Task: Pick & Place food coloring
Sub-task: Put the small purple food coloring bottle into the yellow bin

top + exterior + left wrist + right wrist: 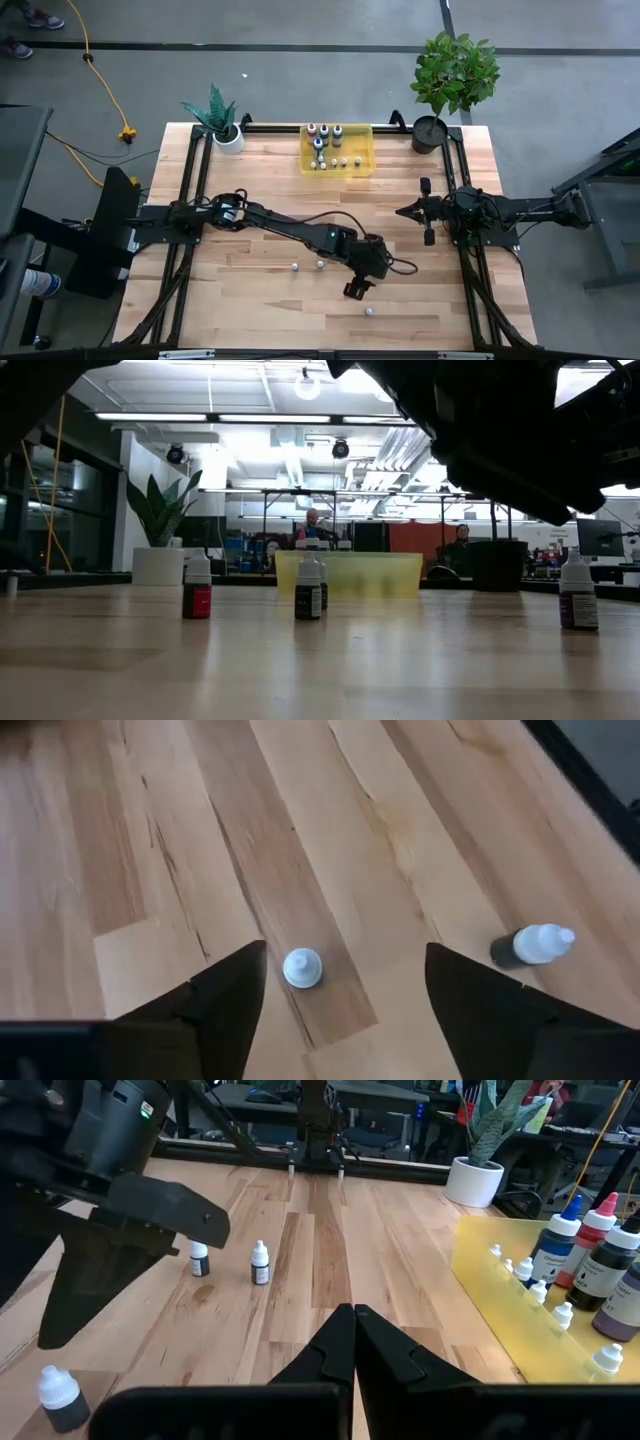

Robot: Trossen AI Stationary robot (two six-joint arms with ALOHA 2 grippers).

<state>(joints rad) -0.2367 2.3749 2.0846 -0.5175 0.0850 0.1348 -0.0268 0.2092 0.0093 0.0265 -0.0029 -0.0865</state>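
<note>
My left gripper's fingers are above the small white cap and would miss it if they closed now. My left gripper needs to first lower.
Four small white-capped food coloring bottles stand upright on the wooden table: two side by side (pixel 295 267) (pixel 320 264), one behind them and one nearer the near edge (pixel 368 311). More bottles stand in the translucent yellow tray (pixel 338 148) at the far edge. My left gripper (pixel 357 288) hangs open above the table between these loose bottles. In its wrist view one bottle cap (pixel 302 967) shows from above between the open fingers (pixel 345 948), untouched, and a dark-bodied bottle (pixel 530 945) stands off to one side. My right gripper (pixel 353 1312) waits shut at the table's right side (pixel 410 211).
A potted plant in a white pot (pixel 225 130) stands at the far left corner and a leafy plant in a dark pot (pixel 432 130) at the far right. Bare wood lies between the tray and the loose bottles. People sit in the room behind the table (pixel 312 525).
</note>
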